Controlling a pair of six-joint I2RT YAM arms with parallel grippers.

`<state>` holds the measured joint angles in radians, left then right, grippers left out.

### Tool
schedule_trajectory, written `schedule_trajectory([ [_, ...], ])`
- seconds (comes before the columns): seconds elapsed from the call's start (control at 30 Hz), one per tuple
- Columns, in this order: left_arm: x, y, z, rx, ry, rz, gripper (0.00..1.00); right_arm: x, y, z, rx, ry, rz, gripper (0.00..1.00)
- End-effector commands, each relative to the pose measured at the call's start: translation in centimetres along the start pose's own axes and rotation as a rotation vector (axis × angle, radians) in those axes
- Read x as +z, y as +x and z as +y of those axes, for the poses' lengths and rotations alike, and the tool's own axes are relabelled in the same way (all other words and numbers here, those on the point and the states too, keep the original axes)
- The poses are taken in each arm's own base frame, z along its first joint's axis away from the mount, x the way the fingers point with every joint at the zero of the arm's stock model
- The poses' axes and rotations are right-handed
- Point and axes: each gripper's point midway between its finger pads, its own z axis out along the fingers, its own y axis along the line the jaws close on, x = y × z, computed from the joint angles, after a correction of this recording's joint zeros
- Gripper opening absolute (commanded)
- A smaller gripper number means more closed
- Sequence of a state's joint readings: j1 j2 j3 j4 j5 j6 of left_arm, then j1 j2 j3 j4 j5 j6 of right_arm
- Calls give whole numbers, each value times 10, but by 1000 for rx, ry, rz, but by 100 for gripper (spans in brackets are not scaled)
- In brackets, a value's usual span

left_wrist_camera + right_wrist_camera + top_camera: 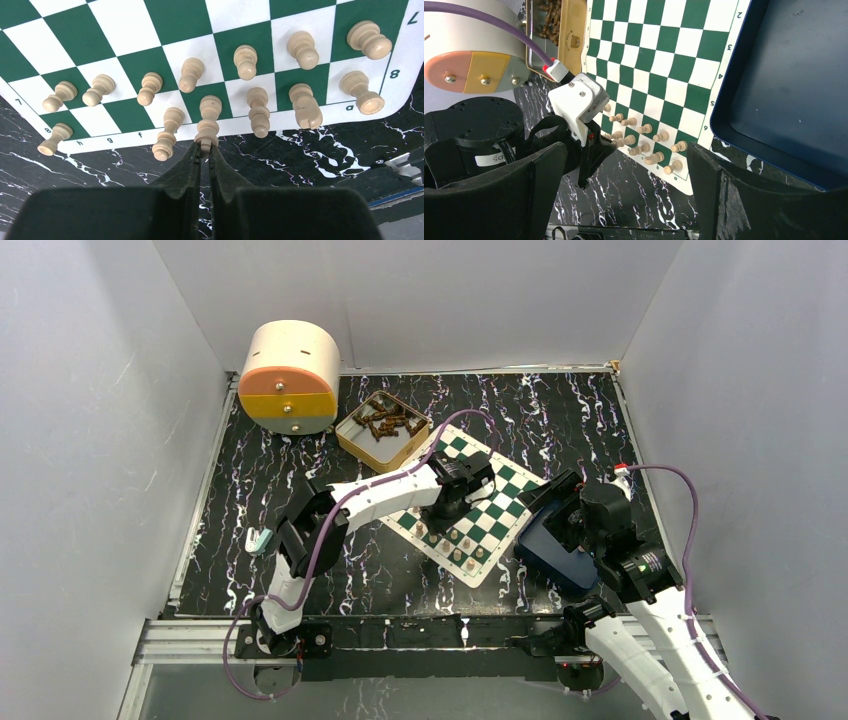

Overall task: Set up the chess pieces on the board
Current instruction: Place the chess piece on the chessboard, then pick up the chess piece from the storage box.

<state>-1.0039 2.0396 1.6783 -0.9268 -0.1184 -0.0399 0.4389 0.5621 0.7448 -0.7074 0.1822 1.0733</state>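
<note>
My left gripper opens now, since the chess piece stands upright with its base on a green check between two neighbours and would remain standing there.
The board (503, 489) of green and white checks lies tilted on the dark marbled table. Several light tan chess pieces (247, 61) stand in its two nearest rows (465, 552). My left gripper (205, 148) is shut on the top of one chess piece (208, 117), which stands upright in the edge row between two neighbours. From above, that gripper (447, 506) reaches over the board's near left side. My right gripper (624, 190) hangs wide open above the table with nothing between its fingers (724, 195). It looks down on the board (649, 50) and the rows of pieces (644, 147).
A dark blue tray (552, 552) lies against the board's right edge, under my right arm (784, 75). A tan box of dark brown pieces (383, 428) and a round cream drum with an orange and yellow face (290, 375) stand at the back left. White walls enclose the table.
</note>
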Motion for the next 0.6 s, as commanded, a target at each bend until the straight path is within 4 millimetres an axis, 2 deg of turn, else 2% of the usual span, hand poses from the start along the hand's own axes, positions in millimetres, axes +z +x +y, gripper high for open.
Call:
schedule_trajectory([
  [0.0,-6,-3,2,13,-12,-9,5,-7,-15,17,1,-53,-55,99],
  [0.13,-11,-5,2,13,-11,-17,12,-7,-14,17,-5,-54,-52,99],
  [0.27,-22,-13,2,0,-7,-55,27,-6,-13,16,-14,-54,-45,99],
  [0.43,-49,-31,5,-41,-7,-168,40,-6,-10,15,-14,-47,-35,99],
  [0.57,-72,-47,16,-117,-15,-309,51,-2,-7,10,-4,-20,-21,99],
])
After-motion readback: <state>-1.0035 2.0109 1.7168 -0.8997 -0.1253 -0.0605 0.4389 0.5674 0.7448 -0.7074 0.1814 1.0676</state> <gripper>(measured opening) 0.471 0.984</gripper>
